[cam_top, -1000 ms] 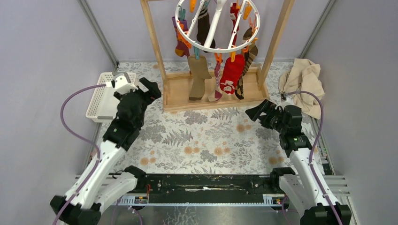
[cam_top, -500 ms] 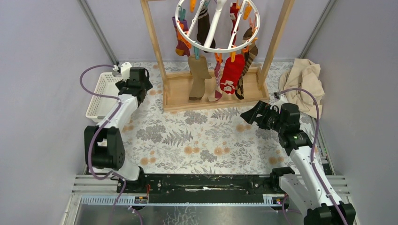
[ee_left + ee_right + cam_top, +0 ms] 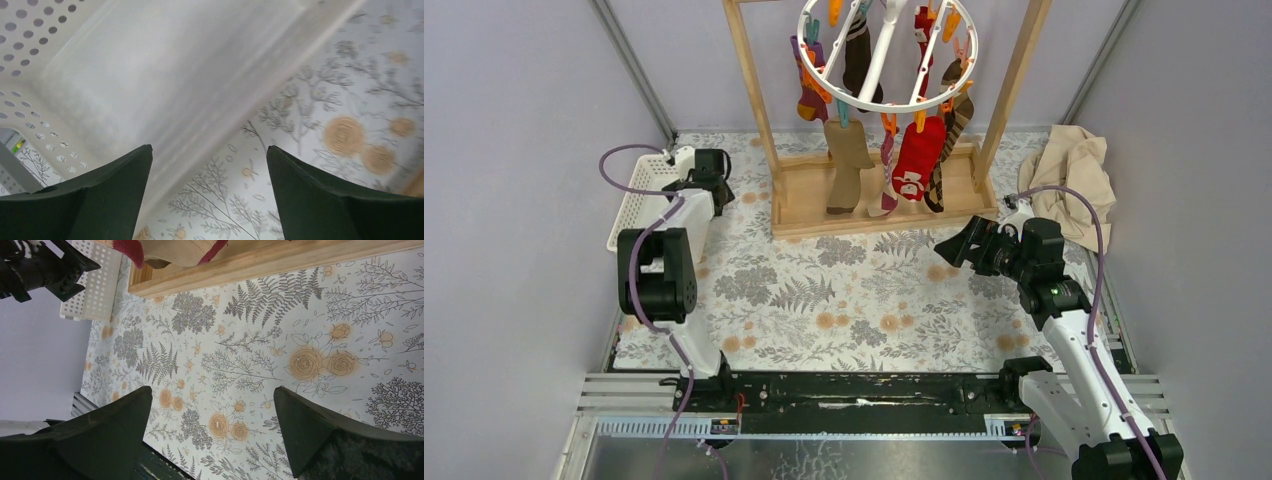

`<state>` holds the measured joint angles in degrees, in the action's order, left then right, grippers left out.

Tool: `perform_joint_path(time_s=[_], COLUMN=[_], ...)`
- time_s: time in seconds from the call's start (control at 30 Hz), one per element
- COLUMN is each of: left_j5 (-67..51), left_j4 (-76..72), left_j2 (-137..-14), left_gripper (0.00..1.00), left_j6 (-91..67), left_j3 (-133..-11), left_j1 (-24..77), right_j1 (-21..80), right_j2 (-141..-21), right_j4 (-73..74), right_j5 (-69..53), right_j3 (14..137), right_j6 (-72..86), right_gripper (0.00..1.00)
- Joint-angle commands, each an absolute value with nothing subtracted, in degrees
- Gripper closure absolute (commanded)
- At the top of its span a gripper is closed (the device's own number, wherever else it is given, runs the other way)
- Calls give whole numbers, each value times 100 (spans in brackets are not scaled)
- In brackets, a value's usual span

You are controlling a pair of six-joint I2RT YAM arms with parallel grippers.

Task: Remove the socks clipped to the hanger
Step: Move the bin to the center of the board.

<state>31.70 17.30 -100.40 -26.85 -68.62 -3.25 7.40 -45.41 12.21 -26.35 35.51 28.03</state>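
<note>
Next, my left gripper grabs the side of the white basket's rim away from the wall, to lift and carry the basket in front of the rack for removed socks.
The white ring hanger [image 3: 817, 85] hangs in the wooden rack at the back, with several socks clipped round it: a red sock [image 3: 917, 160], a tan sock [image 3: 848, 165], and brown and striped ones. My left gripper [image 3: 712, 178] is far left of them, open, its jaws [image 3: 210, 165] over the white basket's rim [image 3: 125, 75] and holding nothing. Out in front of the rack to the right, my right gripper [image 3: 954, 250] stands open and empty above the floral cloth [image 3: 212, 405]. The tan and red sock tips [image 3: 175, 252] show at the top of the right wrist view.
The wooden rack [image 3: 879, 212] has two upright posts and a tray base. A perforated white basket [image 3: 639, 205] sits at the left wall. A beige cloth [image 3: 1074, 175] lies crumpled at the right. Grey walls close in both sides.
My left arm has folded back and swung left to the basket's edge, its jaws closing a little. The right gripper has crept slightly left.
</note>
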Motion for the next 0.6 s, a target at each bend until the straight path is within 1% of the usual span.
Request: perform_joint_path(time_s=[0.0,0.1,0.17,0.2,0.33,0.4,0.5,0.57], left_j5=[3124,3063,2938,2875,2781,2780,2781,2778], left_j4=[1701,1828,1822,1832,1954,2021,2169,2332], left_j2=[-10442,-10683,-10734,-10741,-10700,-10638,-10569,-10490], left_gripper=[9,10,14,20,55,70,99,100], left_j6=[-2577,-2557,-2567,-2562,-2557,-2522,-2479,-2464], left_j3=[-7083,-7239,-7226,-7220,-7169,-7164,-7258,-7363], left_j1=[-564,-617,-623,-619,-608,-592,-565,-511], right_j1=[778,782,782,782,782,782,782,782], right_j2=[-4534,-4583,-4603,-4610,-4614,-4622,-4608,-4585], right_j4=[1155,1135,1134,1134,1131,1127,1127,1159], right_j5=[-2802,-2834,-2821,-2826,-2791,-2783,-2795,-2793], right_j3=[3798,3797,3797,3805,3828,3823,3821,3830], right_j6=[2677,2673,2656,2648,2631,2632,2621,2615], right_gripper=[0,0,0,0,0,0,0,0])
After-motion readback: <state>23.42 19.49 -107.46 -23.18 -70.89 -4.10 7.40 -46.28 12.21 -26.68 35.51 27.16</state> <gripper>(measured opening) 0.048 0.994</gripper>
